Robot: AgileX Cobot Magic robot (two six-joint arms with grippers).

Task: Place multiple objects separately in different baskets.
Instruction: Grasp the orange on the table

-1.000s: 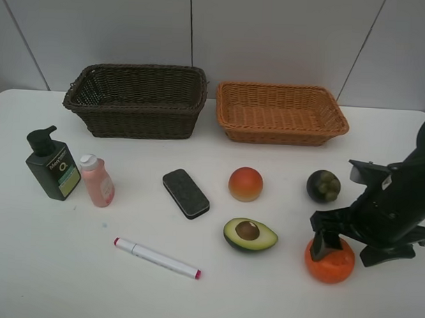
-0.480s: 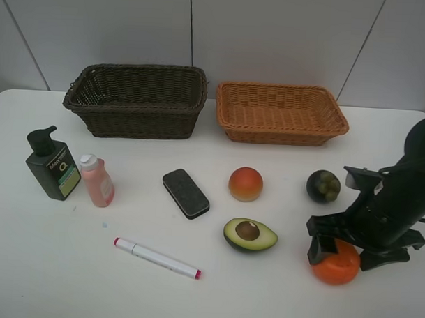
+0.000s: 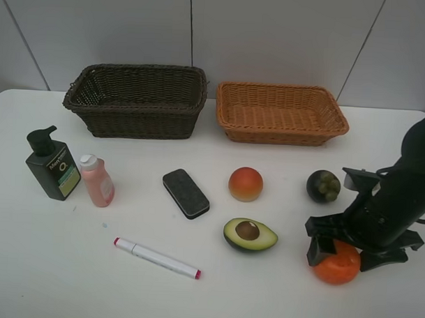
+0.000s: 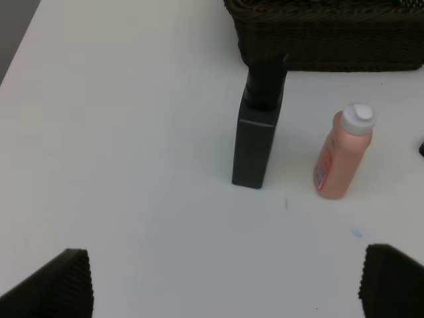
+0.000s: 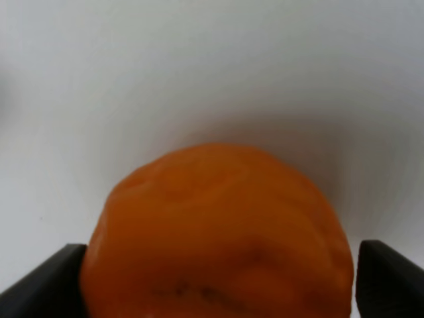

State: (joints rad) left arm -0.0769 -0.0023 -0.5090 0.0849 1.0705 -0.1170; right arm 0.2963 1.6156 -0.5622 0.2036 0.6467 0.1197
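Observation:
The orange (image 3: 338,264) (image 5: 218,232) fills the space between my right gripper's fingers, low by the white table, so they would hold it if they closed now.
The orange (image 3: 338,264) lies on the white table at the front right. My right gripper (image 3: 347,254) is open and straddles it, one finger on each side; in the right wrist view the orange (image 5: 218,232) fills the gap between the fingertips (image 5: 43,281). The mangosteen (image 3: 323,186), peach (image 3: 245,184), halved avocado (image 3: 250,234), black eraser (image 3: 185,193) and marker (image 3: 156,258) lie mid-table. The green pump bottle (image 3: 53,166) and pink bottle (image 3: 97,181) stand at the left. My left gripper (image 4: 222,291) is open and empty, short of both bottles (image 4: 257,132) (image 4: 343,152). The dark basket (image 3: 136,100) and tan basket (image 3: 280,113) stand at the back.
The white table (image 3: 69,266) runs up to a grey wall just behind the baskets. The dark basket's wall (image 4: 331,40) shows beyond the bottles in the left wrist view. The left arm is out of the exterior view.
My right gripper has come lower around the orange, and the orange has shifted slightly to the right. Nothing else has moved.

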